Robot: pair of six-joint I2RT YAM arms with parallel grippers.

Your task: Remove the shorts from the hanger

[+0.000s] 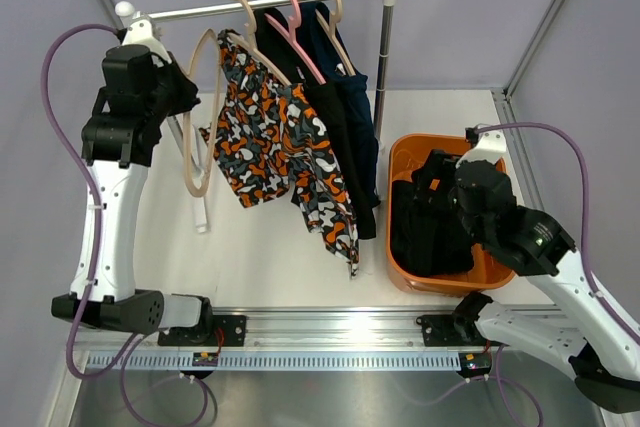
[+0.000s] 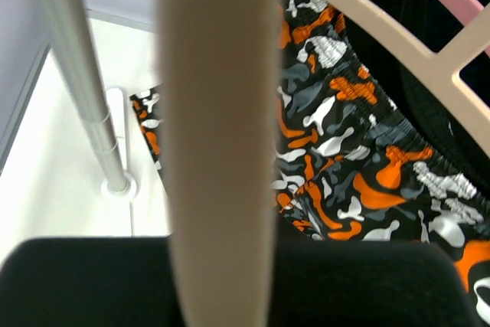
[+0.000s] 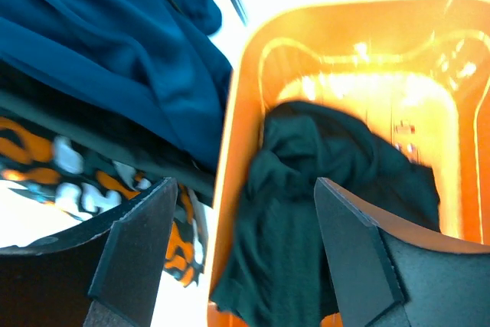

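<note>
My left gripper moves the empty beige hanger toward the silver bar, before opening, since short of the bar the hanger would fall to the table.
Three pairs of shorts hang on the rack: patterned orange, black, grey and white shorts point(image 1: 265, 137) point(image 2: 344, 151) on a beige hanger, black shorts point(image 1: 335, 137) on a pink hanger point(image 1: 300, 32), and navy shorts point(image 1: 360, 107) point(image 3: 115, 36) behind them. Another black pair point(image 1: 430, 232) point(image 3: 329, 212) lies crumpled in the orange bin point(image 1: 400, 157) point(image 3: 237, 151). My right gripper point(image 1: 440, 172) point(image 3: 243, 185) hovers open just over that pile, holding nothing. My left gripper point(image 1: 188, 87) is high at the rack's left end, shut on an empty beige hanger point(image 1: 200, 117) point(image 2: 222, 112).
The rack's silver rail point(image 1: 270, 5) runs across the back, with upright posts point(image 1: 382, 57) point(image 2: 76, 74) and a white foot point(image 1: 200, 217) on the table. The bin stands right of the rack. Grey walls close in behind and at both sides.
</note>
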